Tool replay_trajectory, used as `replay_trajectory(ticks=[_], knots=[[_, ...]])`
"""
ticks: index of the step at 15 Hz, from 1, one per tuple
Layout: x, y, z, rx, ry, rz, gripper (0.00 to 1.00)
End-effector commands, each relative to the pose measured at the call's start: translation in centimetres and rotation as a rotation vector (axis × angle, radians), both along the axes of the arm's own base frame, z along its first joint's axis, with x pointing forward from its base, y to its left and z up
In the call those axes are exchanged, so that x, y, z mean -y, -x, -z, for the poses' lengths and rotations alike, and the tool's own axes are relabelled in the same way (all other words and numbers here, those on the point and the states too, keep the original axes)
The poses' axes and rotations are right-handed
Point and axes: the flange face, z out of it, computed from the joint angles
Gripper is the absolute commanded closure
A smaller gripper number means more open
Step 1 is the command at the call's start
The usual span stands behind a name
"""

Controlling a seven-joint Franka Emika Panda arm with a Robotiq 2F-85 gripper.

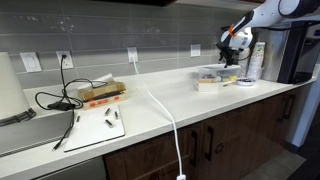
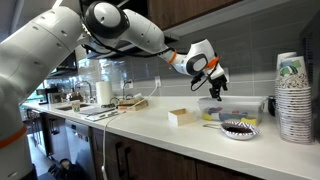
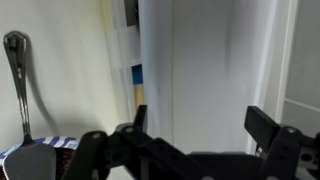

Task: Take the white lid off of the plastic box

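Note:
The gripper grabs the white lid by its edge next, one finger on each side, to take it off the plastic box.
The plastic box stands on the counter at the far end, and it also shows in an exterior view. The white lid lies on it and fills most of the wrist view. My gripper is open, its two fingers spread over the lid. In both exterior views the gripper points down just above the box. Whether the fingers touch the lid cannot be told.
A tan open box lies beside the plastic box. A patterned plate, a cake server and a stack of paper cups are close by. A white board, a brown box with cables and a white cable lie farther along.

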Motion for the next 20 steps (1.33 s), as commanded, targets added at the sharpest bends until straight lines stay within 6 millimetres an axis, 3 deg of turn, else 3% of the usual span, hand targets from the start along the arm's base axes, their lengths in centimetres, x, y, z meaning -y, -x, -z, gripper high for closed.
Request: replay_trajectory(ticks=[1, 14, 15, 17, 20], knots=[[0.2, -1.2, 0.6, 0.032, 0.044, 0.008, 0.00], [0.3, -1.5, 3.4, 0.043, 0.052, 0.004, 0.01], [0.2, -1.4, 3.6, 0.043, 0.060, -0.003, 0.26], [0.1, -1.4, 3.7, 0.049, 0.069, -0.010, 0.32], [0.1, -1.2, 4.0, 0.055, 0.066, -0.015, 0.57]])
